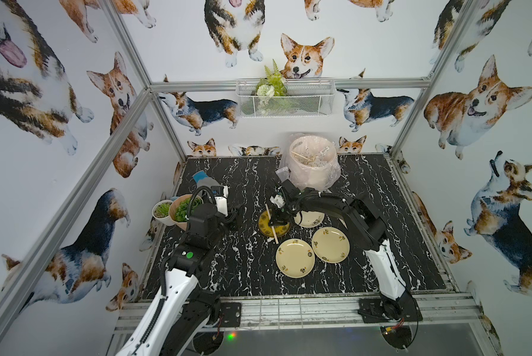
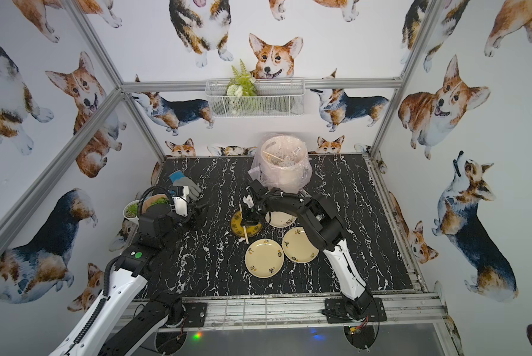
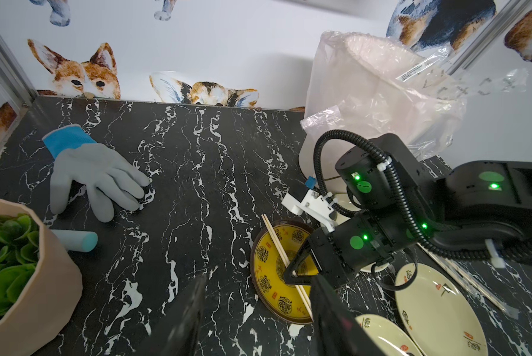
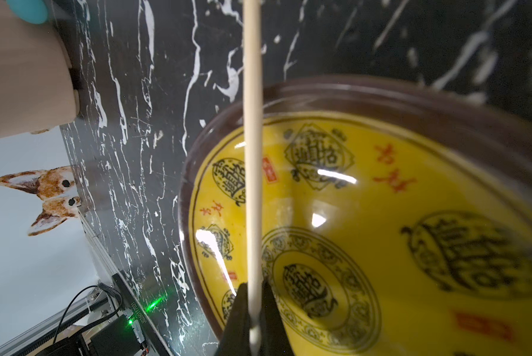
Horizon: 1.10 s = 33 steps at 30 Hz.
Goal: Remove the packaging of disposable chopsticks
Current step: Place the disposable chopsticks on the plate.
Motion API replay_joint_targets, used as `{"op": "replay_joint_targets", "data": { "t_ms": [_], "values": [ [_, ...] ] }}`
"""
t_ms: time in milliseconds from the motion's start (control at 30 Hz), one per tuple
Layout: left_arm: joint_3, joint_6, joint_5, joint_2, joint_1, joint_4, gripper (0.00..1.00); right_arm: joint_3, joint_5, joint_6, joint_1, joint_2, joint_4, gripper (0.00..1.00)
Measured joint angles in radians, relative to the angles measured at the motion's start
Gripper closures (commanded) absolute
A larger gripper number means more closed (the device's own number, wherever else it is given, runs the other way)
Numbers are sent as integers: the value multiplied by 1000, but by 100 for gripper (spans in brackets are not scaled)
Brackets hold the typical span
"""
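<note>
The sticks lie slantwise across the yellow plate (image 1: 284, 229), reaching across the plate's rim, held between my right gripper's fingers, so I should release them now and they would land there.
A bare pair of disposable chopsticks (image 1: 275, 237) (image 2: 245, 235) (image 3: 277, 243) lies slantwise across a yellow patterned plate (image 1: 284, 229) (image 3: 268, 277) (image 4: 382, 215). My right gripper (image 1: 272, 222) (image 2: 246, 222) (image 3: 292, 272) (image 4: 255, 308) is shut on the sticks (image 4: 252, 154) just above the plate's middle. My left gripper (image 1: 235, 217) (image 3: 258, 317) hovers open and empty over the table, left of the plate. Clear packaging (image 3: 419, 69) (image 1: 323, 151) sticks out of the lined bin (image 1: 311, 175). In the left wrist view another long clear sleeve (image 3: 474, 286) lies on the table beyond the right arm.
Two cream plates (image 1: 295, 258) (image 1: 330, 244) sit in front of the yellow one, and a third (image 1: 309, 219) lies partly under the right arm. A grey glove (image 3: 95, 172), a blue cylinder (image 3: 76, 242) and two potted plants (image 1: 183, 209) (image 1: 162, 211) stand at the left.
</note>
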Motion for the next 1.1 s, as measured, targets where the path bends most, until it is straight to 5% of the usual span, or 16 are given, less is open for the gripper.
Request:
{"op": "replay_joint_targets", "data": {
  "t_ms": [167,1100],
  "values": [
    [0,-1,0,1,0,1,43,0,0,-1,0,1,1,90],
    [0,-4,11,5,0,1,43,9,43,-26,0,-25,-39,66]
  ]
}}
